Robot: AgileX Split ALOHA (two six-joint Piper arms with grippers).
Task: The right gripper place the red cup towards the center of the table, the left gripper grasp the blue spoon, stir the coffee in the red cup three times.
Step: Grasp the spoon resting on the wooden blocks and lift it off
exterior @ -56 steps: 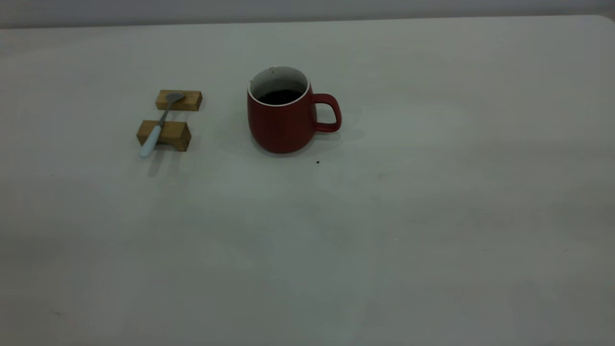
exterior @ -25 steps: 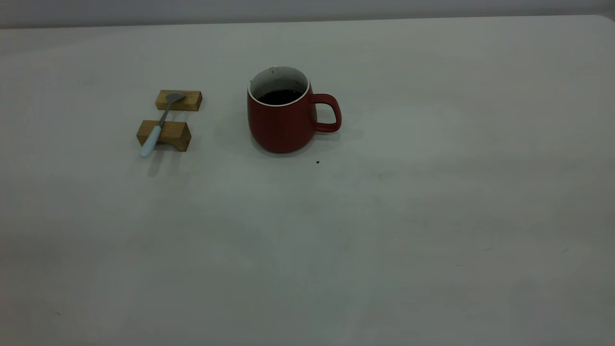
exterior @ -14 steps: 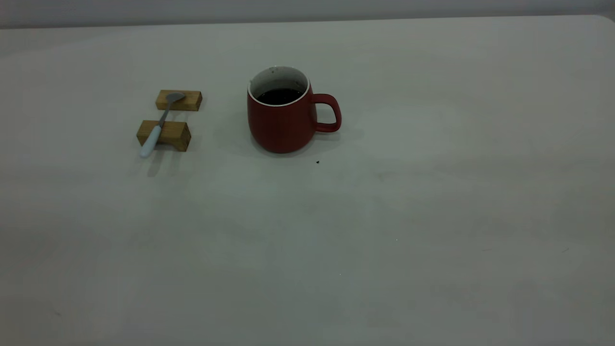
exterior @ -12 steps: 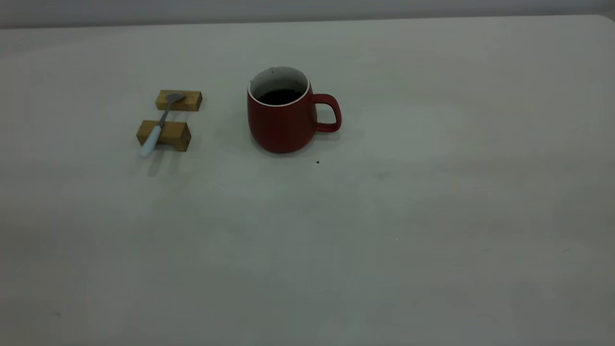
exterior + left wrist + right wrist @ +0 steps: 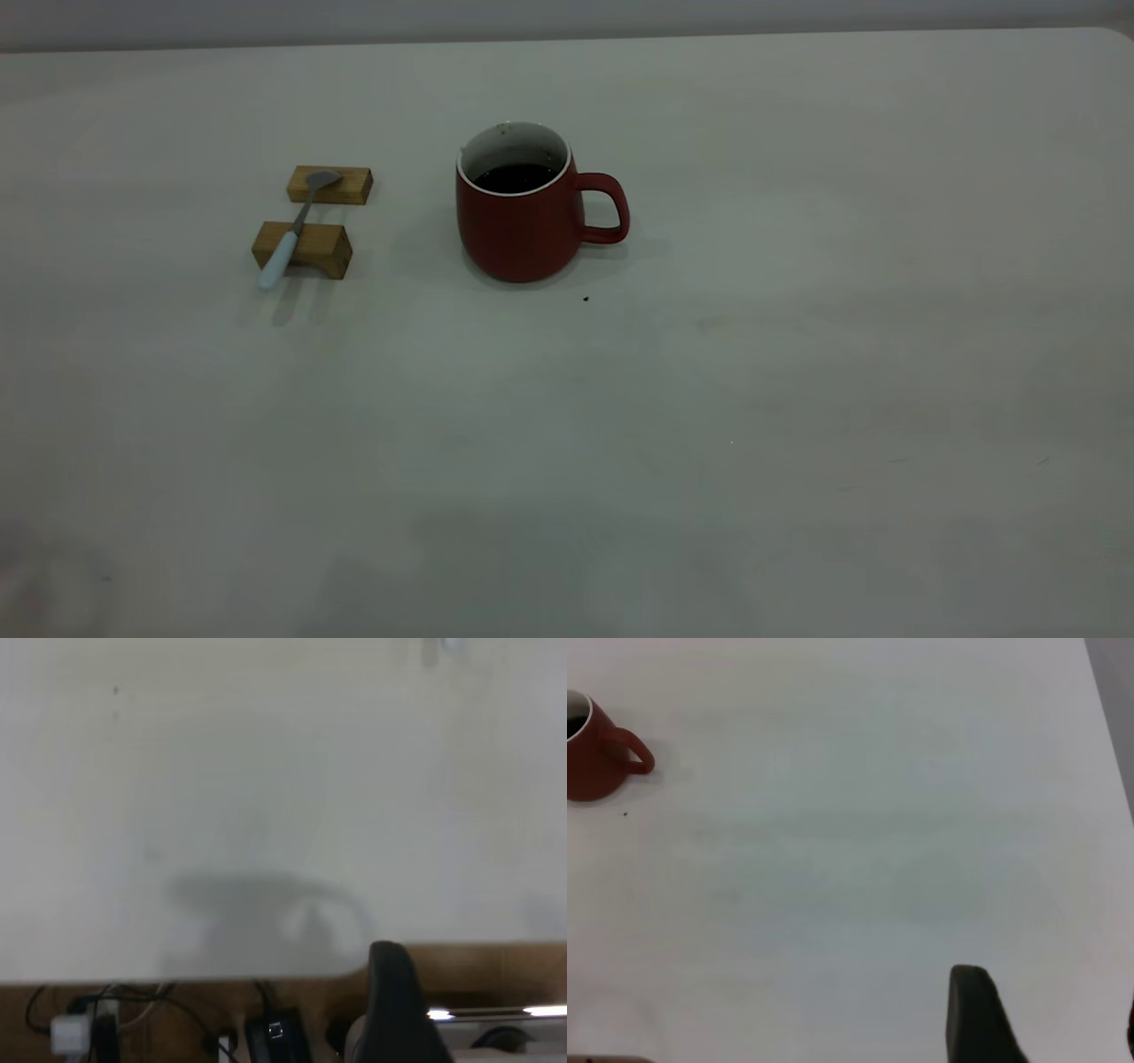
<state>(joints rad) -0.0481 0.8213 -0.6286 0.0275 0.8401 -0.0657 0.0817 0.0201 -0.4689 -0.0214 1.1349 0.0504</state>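
Note:
My left gripper grabs the blue spoon by its handle (image 5: 278,261) next, to stir the coffee in the red cup (image 5: 523,226).
The red cup (image 5: 523,226) stands upright on the table (image 5: 797,354), a little left of the middle, handle pointing right, with dark coffee (image 5: 516,177) inside. The blue spoon (image 5: 292,229) lies across two wooden blocks to the cup's left, handle toward the front. Neither gripper shows in the exterior view. In the right wrist view my right gripper (image 5: 1050,1019) hangs open over bare table, far from the red cup (image 5: 589,749). In the left wrist view my left gripper (image 5: 394,1005) is a dark shape at the table's near edge; only part of it shows.
Two wooden blocks, the far one (image 5: 330,184) and the near one (image 5: 306,248), carry the spoon. A tiny dark speck (image 5: 586,299) lies just in front of the cup. Cables and a plug (image 5: 75,1032) hang below the table's edge in the left wrist view.
Cup, spoon and blocks have not moved. A faint shadow has spread over the front middle of the table in the exterior view.

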